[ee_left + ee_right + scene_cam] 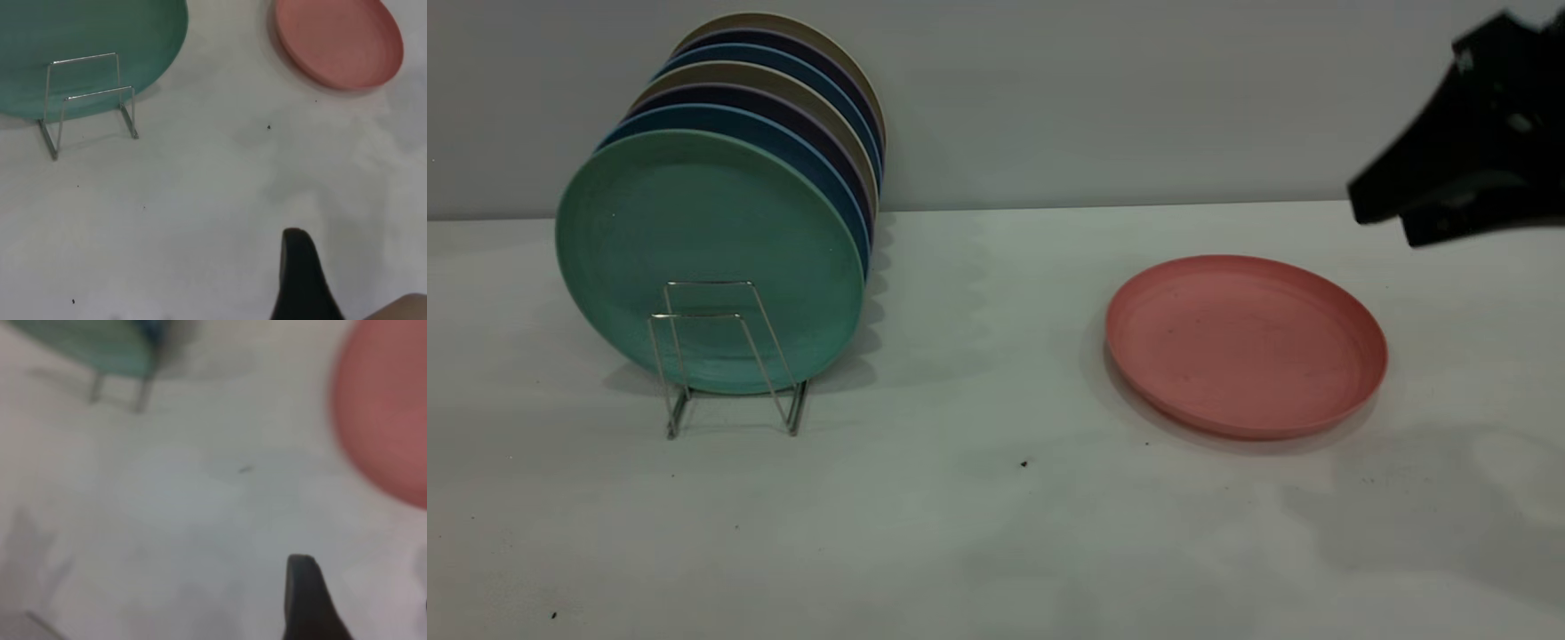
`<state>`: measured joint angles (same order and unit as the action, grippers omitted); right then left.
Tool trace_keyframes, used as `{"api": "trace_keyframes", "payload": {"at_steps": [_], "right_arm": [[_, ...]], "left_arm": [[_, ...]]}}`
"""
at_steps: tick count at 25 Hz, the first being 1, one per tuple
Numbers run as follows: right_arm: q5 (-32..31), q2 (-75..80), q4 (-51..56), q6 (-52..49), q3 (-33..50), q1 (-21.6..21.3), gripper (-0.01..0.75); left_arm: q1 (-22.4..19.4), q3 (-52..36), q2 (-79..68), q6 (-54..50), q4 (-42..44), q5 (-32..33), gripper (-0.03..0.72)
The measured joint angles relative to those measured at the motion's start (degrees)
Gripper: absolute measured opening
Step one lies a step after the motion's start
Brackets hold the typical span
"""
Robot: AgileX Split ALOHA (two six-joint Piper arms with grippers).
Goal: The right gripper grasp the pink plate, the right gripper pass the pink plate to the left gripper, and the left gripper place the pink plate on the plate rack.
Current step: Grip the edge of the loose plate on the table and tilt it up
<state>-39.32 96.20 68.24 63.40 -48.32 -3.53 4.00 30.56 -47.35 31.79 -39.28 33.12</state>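
Note:
The pink plate (1245, 342) has to go to my left gripper, so my right gripper should grab it by its rim (1371, 358) next.
The pink plate (1245, 342) lies flat on the white table, right of centre; it also shows in the left wrist view (339, 40) and the right wrist view (387, 413). The right gripper (1383, 222) hovers open and empty above the plate's far right side, fingers pointing left. The plate rack (710, 284) stands at the left and holds several upright plates, a teal-green plate (711, 231) foremost; its two front loops (99, 93) are empty. The left gripper (347, 267) is out of the exterior view; one black finger (300, 273) shows above bare table, nothing held.
The table (978, 533) stretches between the rack and the pink plate, with a few dark specks (1024, 463). A grey wall runs behind. A tan shape (407, 308) sits at the corner of the left wrist view.

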Motion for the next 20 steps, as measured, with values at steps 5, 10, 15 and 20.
{"api": "trace_keyframes", "payload": {"at_steps": [5, 10, 15, 20], "right_arm": [[-3.52, 11.97, 0.05, 1.29, -5.41, -8.24, 0.427], [-2.24, 22.49, -0.42, 2.14, -10.57, -9.38, 0.419], [-1.14, 30.99, 0.23, 2.14, -16.71, -9.38, 0.419], [0.16, 35.69, 2.78, 2.19, -21.57, -9.38, 0.419]], "left_arm": [[0.00, 0.00, 0.00, 0.00, 0.00, 0.74, 0.484], [0.00, 0.00, 0.00, 0.00, 0.00, 0.76, 0.484], [0.00, 0.00, 0.00, 0.00, 0.00, 0.86, 0.484], [0.00, 0.00, 0.00, 0.00, 0.00, 1.42, 0.484]]}}
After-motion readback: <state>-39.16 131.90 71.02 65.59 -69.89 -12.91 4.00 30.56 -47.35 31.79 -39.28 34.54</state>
